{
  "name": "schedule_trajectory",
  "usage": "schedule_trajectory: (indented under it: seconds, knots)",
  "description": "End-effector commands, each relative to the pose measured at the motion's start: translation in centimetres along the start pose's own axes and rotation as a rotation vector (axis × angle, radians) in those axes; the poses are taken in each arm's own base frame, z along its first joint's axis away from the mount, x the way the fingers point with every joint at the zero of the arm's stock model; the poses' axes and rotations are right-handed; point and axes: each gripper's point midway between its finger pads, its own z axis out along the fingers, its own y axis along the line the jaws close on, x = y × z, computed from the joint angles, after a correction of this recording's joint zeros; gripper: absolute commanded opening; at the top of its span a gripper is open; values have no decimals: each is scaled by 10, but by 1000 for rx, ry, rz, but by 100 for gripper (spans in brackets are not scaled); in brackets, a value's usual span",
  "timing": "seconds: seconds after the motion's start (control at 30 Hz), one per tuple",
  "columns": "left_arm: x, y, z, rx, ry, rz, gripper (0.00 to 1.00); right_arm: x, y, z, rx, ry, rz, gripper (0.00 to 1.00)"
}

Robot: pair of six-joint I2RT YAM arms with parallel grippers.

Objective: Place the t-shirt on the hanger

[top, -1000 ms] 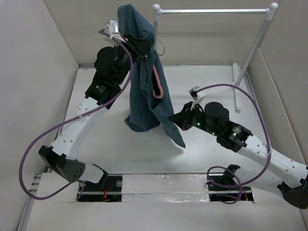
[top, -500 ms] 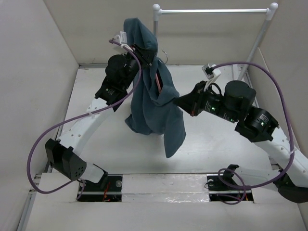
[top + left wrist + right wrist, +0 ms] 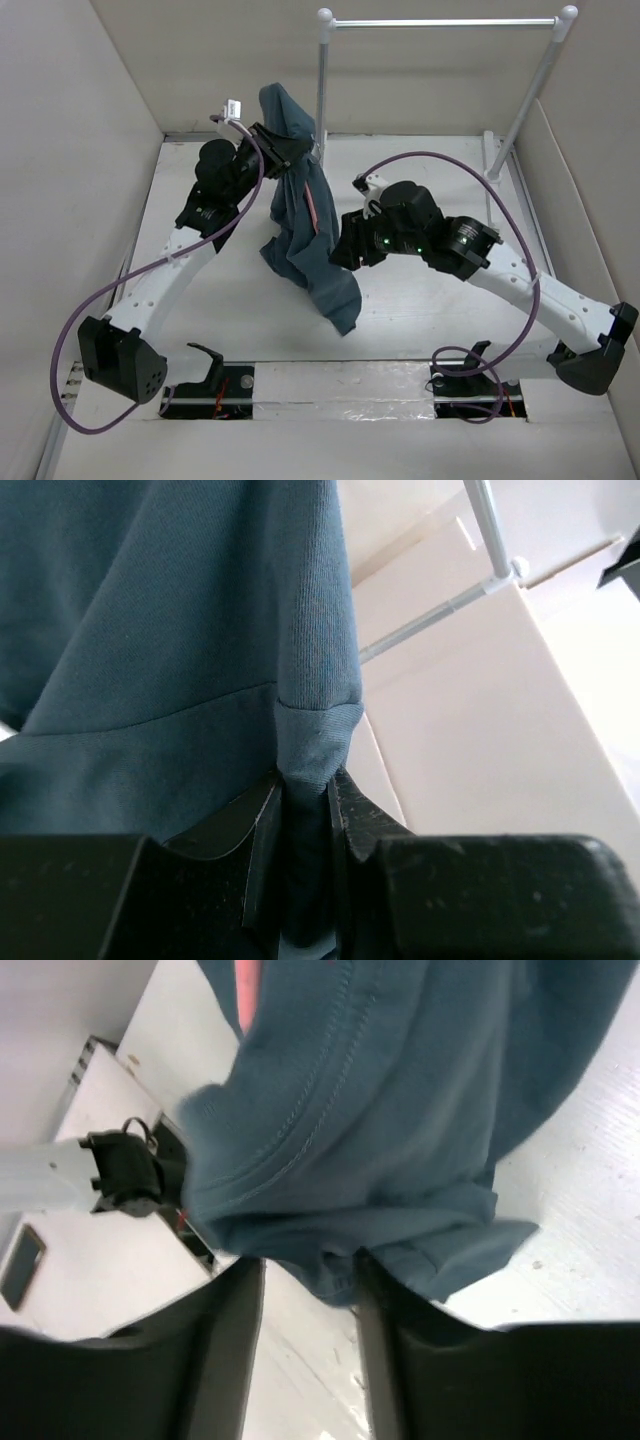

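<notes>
My right gripper grabs the t-shirt by its stitched edge (image 3: 331,256) (image 3: 322,1265) next, beside the peeking hanger, to draw the cloth over the hanger.
A teal t-shirt (image 3: 300,240) hangs in a long drape from my left gripper (image 3: 290,152), which is raised over the back of the table. In the left wrist view the left gripper (image 3: 305,805) is shut on a fold of the t-shirt (image 3: 170,630). A strip of the salmon-pink hanger (image 3: 318,213) shows inside the cloth; its hook is hidden. My right gripper (image 3: 338,252) sits just right of the shirt's lower half. Its jaws stand open, with the t-shirt's hem (image 3: 400,1110) bunched at the tips of the right gripper (image 3: 310,1285) and the hanger (image 3: 248,995) peeking out above.
A white clothes rack with a metal bar (image 3: 440,22) stands at the back right, its foot (image 3: 492,190) on the table. Walls close in the left, back and right sides. Purple cables loop off both arms.
My right gripper has opened and let go of the shirt, then swung left and lower beside it. The left arm has lowered a good way with the shirt still in its grip.
</notes>
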Motion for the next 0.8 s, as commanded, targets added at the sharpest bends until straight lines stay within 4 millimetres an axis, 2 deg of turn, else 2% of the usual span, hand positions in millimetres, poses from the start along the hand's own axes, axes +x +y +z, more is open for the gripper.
schedule_trajectory:
  seconds: [0.0,0.03,0.13,0.23,0.3,0.33,0.4,0.43,0.53,0.57,0.6,0.67,0.7,0.77]
  knots:
    - [2,-34,-23,142,37,-52,0,-27,19,-35,-41,-106,-23,59]
    - [9,-29,-27,138,52,-73,0,-34,20,-40,-30,-130,-30,71]
    - [18,-24,-29,141,74,-97,0,-46,20,-43,-18,-175,-39,79]
    - [24,-21,-28,147,97,-115,0,-60,22,-37,-42,-215,-39,78]
    - [23,-24,-28,156,96,-118,0,-68,17,-26,-50,-247,-20,76]
    - [23,-26,-29,162,97,-118,0,-65,20,-20,-70,-235,-7,70]
    - [20,-31,-30,173,96,-113,0,-71,24,-14,-109,-260,-2,69]
    - [21,-32,-30,177,100,-114,0,-66,20,-7,-120,-238,8,66]
    - [20,-36,-31,190,104,-121,0,-69,23,-3,-163,-262,20,65]
    - [20,-39,-33,202,108,-123,0,-69,14,-1,-155,-266,39,66]
    - [22,-39,-33,206,115,-127,0,-78,15,-2,-178,-303,36,66]
    - [25,-39,-34,220,127,-138,0,-77,6,1,-212,-302,60,63]
    - [27,-40,-35,228,132,-142,0,-85,9,1,-250,-330,58,62]
    - [29,-42,-37,245,143,-154,0,-80,12,3,-310,-299,53,62]
